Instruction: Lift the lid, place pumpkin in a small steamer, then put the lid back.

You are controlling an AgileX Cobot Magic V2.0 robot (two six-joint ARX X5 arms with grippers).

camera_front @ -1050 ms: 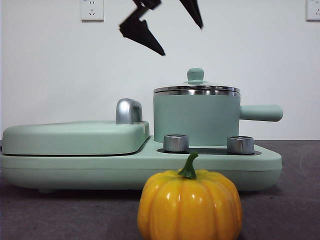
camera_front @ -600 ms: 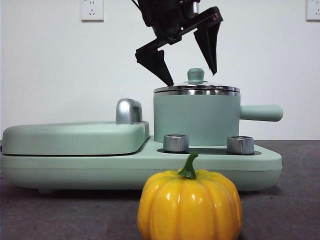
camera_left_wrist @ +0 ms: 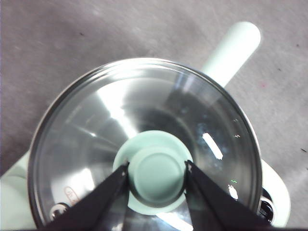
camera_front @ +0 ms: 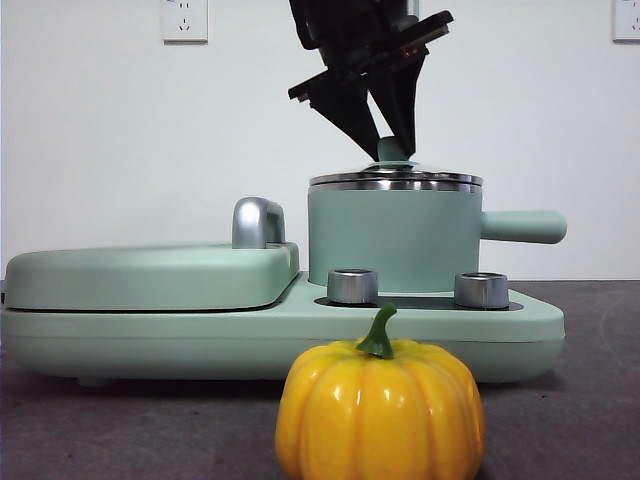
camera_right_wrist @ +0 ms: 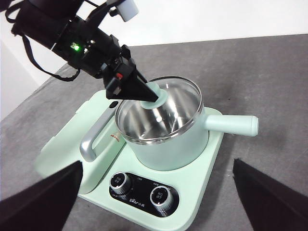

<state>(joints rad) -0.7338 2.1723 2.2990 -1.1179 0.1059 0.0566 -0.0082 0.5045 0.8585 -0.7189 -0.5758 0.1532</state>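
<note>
The right gripper next grabs the pumpkin by its plump ribbed body (camera_front: 380, 414) to place it in the steamer. The pumpkin's green stem (camera_front: 379, 333) is thin and curved.
The small saucepan (camera_front: 390, 235) stands on the right half of the base with the lid (camera_front: 393, 179) resting on it. My left gripper (camera_front: 392, 148) has come down from above, its jaws shut on the lid's mint-green knob (camera_left_wrist: 156, 175). In the left wrist view both jaws press the knob's sides over the glass (camera_left_wrist: 96, 125). The right wrist view shows the left gripper (camera_right_wrist: 144, 94) over the saucepan (camera_right_wrist: 168, 139). The pumpkin (camera_front: 380, 410) sits on the table in front of the base. My right gripper (camera_right_wrist: 158, 163) hangs open, high above the appliance's front.
The long mint-green base (camera_front: 150, 330) carries on its left a flat griddle cover (camera_front: 140, 275) with a steel handle (camera_front: 256, 222). Two silver knobs (camera_front: 352, 285) sit in front of the saucepan. The saucepan's side handle (camera_front: 522, 226) points right.
My left gripper came down from above the saucepan and closed its jaws on the lid's knob. The lid, saucepan and pumpkin have stayed in place.
</note>
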